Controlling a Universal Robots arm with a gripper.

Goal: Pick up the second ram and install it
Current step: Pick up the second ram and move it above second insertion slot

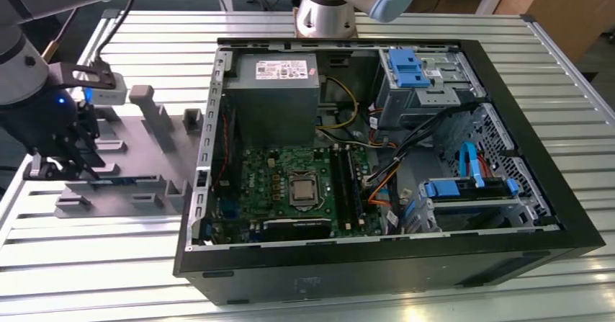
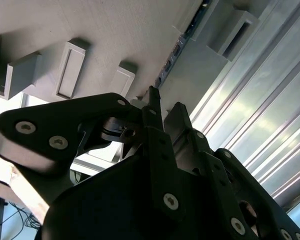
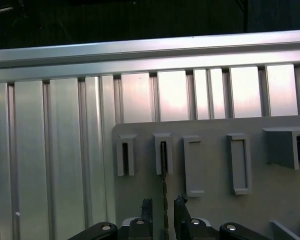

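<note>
My gripper should grab the ram by its exposed upper edge (image 3: 165, 215) next, because the slotted block closes around the far end of the ram.
The second ram (image 3: 164, 186) stands on its long edge in the grey tray (image 3: 215, 205), with its far end in a slotted upright block. In the first wrist view I see it edge-on as a thin dark line running in between my two fingertips. My gripper (image 3: 164, 207) is open, one finger on each side of the stick with a small gap to it. The second wrist view shows the gripper (image 2: 165, 102) from behind and the ram (image 2: 177, 47) as a dark strip along the tray (image 2: 105, 30). In the exterior view the gripper (image 1: 57, 165) hangs over the tray's (image 1: 144, 145) left end, beside the ram (image 1: 125, 181).
An open computer case (image 1: 384, 257) lies on the slatted metal table (image 1: 96, 264) to the exterior view's right of the tray. Its motherboard carries black memory slots (image 1: 348, 185) beside the processor socket (image 1: 302, 189). Tall grey blocks (image 1: 154, 113) rise from the tray near the arm.
</note>
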